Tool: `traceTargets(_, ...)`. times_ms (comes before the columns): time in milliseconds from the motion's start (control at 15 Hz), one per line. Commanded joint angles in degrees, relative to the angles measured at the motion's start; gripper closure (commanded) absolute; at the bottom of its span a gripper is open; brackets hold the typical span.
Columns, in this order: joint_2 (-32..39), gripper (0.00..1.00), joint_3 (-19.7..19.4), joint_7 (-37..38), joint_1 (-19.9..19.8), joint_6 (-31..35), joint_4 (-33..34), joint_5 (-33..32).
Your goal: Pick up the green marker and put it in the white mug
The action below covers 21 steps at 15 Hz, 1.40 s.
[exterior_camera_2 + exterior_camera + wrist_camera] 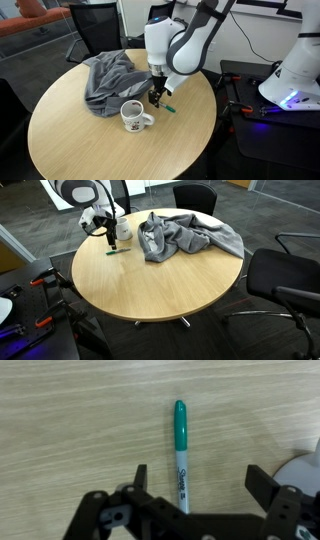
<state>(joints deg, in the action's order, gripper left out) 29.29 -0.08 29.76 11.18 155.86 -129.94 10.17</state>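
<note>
The robot's open fingers are at the marker (180, 450), above its white body (182, 481) in the wrist view, so the gripper should go down first and then close on the marker.
The green marker (180, 450) lies flat on the wooden table, green cap pointing away from me in the wrist view. It also shows in both exterior views (113, 250) (169, 106). My gripper (198, 485) is open and hovers just above the marker, fingers on either side of its white barrel. It shows in both exterior views (111, 242) (157, 97). The white mug (133, 117) stands upright on the table beside the gripper. In an exterior view the mug (122, 227) is partly hidden behind the arm, and its rim (303, 468) shows at the right edge of the wrist view.
A crumpled grey cloth (180, 235) (108, 78) lies on the round wooden table (150, 280) near the mug. Black office chairs (285, 280) stand around the table. My own base (295, 75) sits on a side bench.
</note>
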Motion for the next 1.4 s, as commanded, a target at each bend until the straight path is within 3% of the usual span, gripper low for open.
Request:
traceTargets(0,2.78,0.0,-0.34,-0.49,0.08,-2.37,2.68,0.38)
traceTargets(267,4.63,0.0,-0.41,-0.5,0.24,-2.07,3.24,0.56)
traceTargets(333,4.96,0.05,-0.37,-0.62,0.21,-2.05,3.33,0.59)
traceTargets(400,5.3,0.28,-0.41,-0.63,0.24,-1.92,3.42,0.6)
traceTargets(533,5.63,0.32,-0.32,-0.79,0.16,-1.74,3.38,0.72)
traceTargets(1133,5.57,0.99,-0.35,-0.84,0.39,-1.82,4.27,0.53)
traceTargets(1333,4.84,0.96,-0.12,-0.72,0.27,-2.5,4.32,0.83)
